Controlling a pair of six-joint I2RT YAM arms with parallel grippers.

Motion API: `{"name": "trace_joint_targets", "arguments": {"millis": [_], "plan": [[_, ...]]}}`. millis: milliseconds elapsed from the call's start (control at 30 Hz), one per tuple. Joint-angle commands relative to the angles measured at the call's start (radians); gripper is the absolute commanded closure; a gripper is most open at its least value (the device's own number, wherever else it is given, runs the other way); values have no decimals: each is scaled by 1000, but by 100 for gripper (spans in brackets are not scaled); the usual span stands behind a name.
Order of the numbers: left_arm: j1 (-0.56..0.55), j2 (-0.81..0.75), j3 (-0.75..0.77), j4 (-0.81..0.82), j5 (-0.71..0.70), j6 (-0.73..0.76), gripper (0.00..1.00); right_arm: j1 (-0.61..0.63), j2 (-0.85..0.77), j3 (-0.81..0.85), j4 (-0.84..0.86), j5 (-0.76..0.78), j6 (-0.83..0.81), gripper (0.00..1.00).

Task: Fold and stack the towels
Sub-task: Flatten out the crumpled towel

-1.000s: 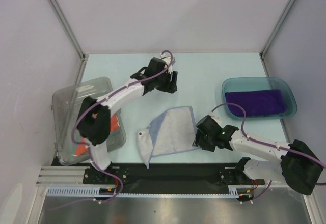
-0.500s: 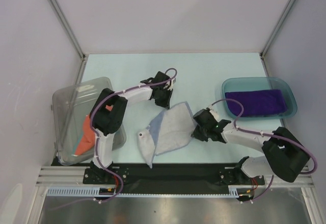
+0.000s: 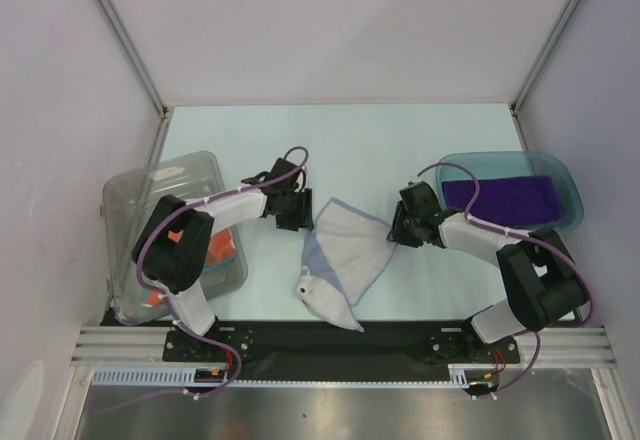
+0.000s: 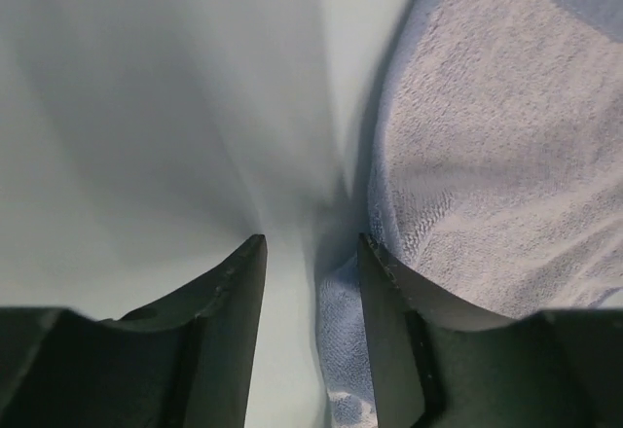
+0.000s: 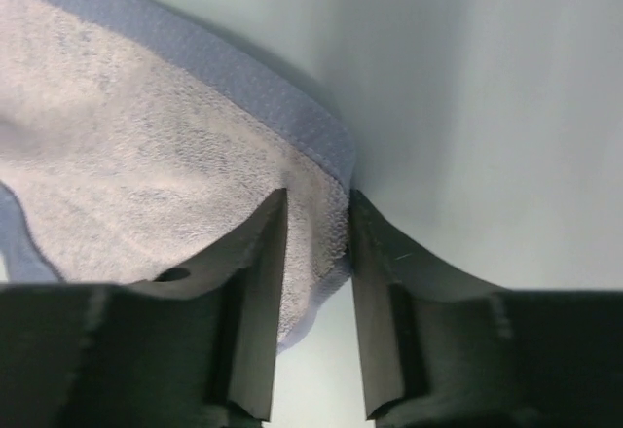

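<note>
The left gripper grabs the light blue towel's corner next, along the towel's edge from my right gripper, to spread and fold the towel.
A light blue towel lies crumpled and spread on the table between the arms. My right gripper is shut on its right corner, and in the right wrist view the cloth fills the gap between the fingers. My left gripper is at the towel's upper left corner. In the left wrist view it is open, with the towel's edge lying between the fingers against the right one. A purple towel lies flat in the teal tray. An orange towel sits in the clear bin.
The clear bin stands at the left edge of the table and the teal tray at the right edge. White walls and metal posts enclose the back and the sides. The black base rail runs along the near edge.
My right gripper moved away from the near edge, dragging the towel's corner with it. My left gripper came down from the far middle to the towel's upper left corner.
</note>
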Motion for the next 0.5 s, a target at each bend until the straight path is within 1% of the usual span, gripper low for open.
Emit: {"name": "trace_joint_targets", "arguments": {"millis": [0,33,67,133,233,333,467], "plan": [[-2,3,102,25,15,32,43,-33,64,-12,-3,-67,-80,62],[0,25,174,24,33,61,43,-36,71,-9,-3,-69,-75,57],[0,46,209,12,47,110,44,-41,70,-12,-1,-61,-72,56],[-2,122,316,-11,60,162,44,-54,64,-18,10,-59,-55,55],[0,217,422,-37,64,193,45,-74,48,-24,11,-62,-37,56],[-2,293,486,-59,99,217,47,-91,35,-32,14,-72,-20,57],[-3,330,486,-25,153,233,48,-99,21,-30,1,-69,-11,57]]}}
